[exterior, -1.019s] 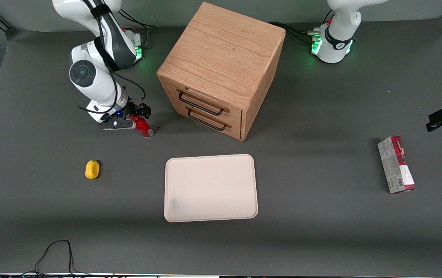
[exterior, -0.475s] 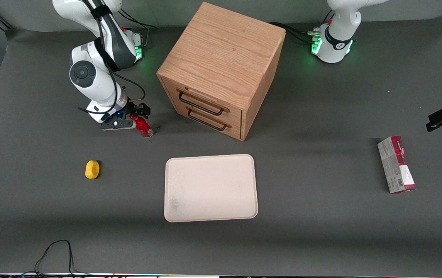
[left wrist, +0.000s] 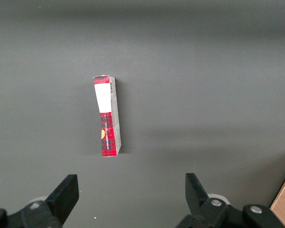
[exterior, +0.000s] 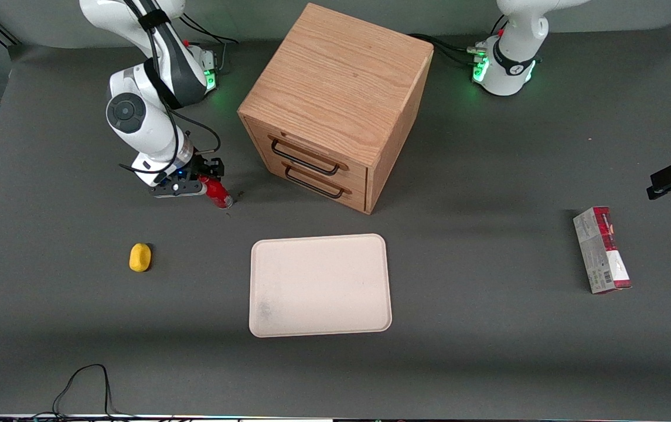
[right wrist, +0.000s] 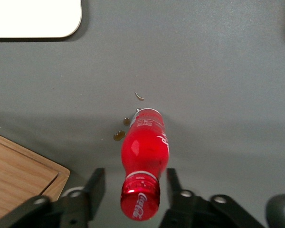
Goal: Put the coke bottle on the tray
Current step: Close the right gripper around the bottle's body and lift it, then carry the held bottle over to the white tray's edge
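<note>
The coke bottle needs to go on the tray (right wrist: 31,16), so my right gripper should next grab it by its neck just under the cap (right wrist: 140,175).
The coke bottle (exterior: 218,196), small and bright red, stands on the grey table in front of the wooden drawer cabinet, toward the working arm's end. In the right wrist view the bottle (right wrist: 145,152) shows with its red cap toward the camera. My right gripper (exterior: 204,179) hangs over it, and in the wrist view the gripper (right wrist: 135,175) is open. One finger sits on each side of the bottle's neck, with a small gap on each side. The cream tray (exterior: 320,305) lies nearer the front camera than the bottle; a corner of the tray (right wrist: 33,19) shows in the wrist view.
The wooden drawer cabinet (exterior: 335,99) stands close beside the gripper, and its edge (right wrist: 19,175) shows in the wrist view. A yellow oval lump (exterior: 140,257) lies nearer the camera. A red-and-grey carton (exterior: 602,249) lies toward the parked arm's end. Small brown specks (right wrist: 118,136) lie by the bottle's base.
The gripper's fingers have drawn a little closer together round the bottle. The bottle and the arm have stayed in place.
</note>
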You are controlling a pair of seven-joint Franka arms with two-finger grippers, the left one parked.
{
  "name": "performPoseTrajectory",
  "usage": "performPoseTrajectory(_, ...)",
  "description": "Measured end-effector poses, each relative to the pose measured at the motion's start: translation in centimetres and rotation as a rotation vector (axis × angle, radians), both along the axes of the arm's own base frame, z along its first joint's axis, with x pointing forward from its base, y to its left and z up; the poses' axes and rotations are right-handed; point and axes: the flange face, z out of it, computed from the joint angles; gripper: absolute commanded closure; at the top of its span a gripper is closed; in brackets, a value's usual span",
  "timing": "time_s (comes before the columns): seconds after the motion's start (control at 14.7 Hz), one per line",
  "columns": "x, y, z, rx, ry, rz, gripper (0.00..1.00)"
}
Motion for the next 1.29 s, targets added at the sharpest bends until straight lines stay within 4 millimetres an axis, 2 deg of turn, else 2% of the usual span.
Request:
performPoseTrajectory(0.2, 0.0, -0.1, 0.0, -0.001, -0.001, 0.0, 1.0)
performPoseTrajectory(0.68, 0.1, -0.2, 0.1, -0.001, -0.002, -0.002, 1.0)
performPoseTrajectory(0.81, 0.9, -0.7, 1.0, 0.001, -0.002, -0.017, 1.0)
performPoseTrajectory(0.95, 2.2, -1.1, 3.4, 0.0, 0.015, -0.031, 1.0)
performPoseTrajectory(1.02, 3.1, -1.2, 5.3, 0.0, 0.025, -0.038, 1.0)
performPoseTrajectory(1.29, 6.6, -2.3, 15.4, 0.009, 0.038, -0.068, 1.0)
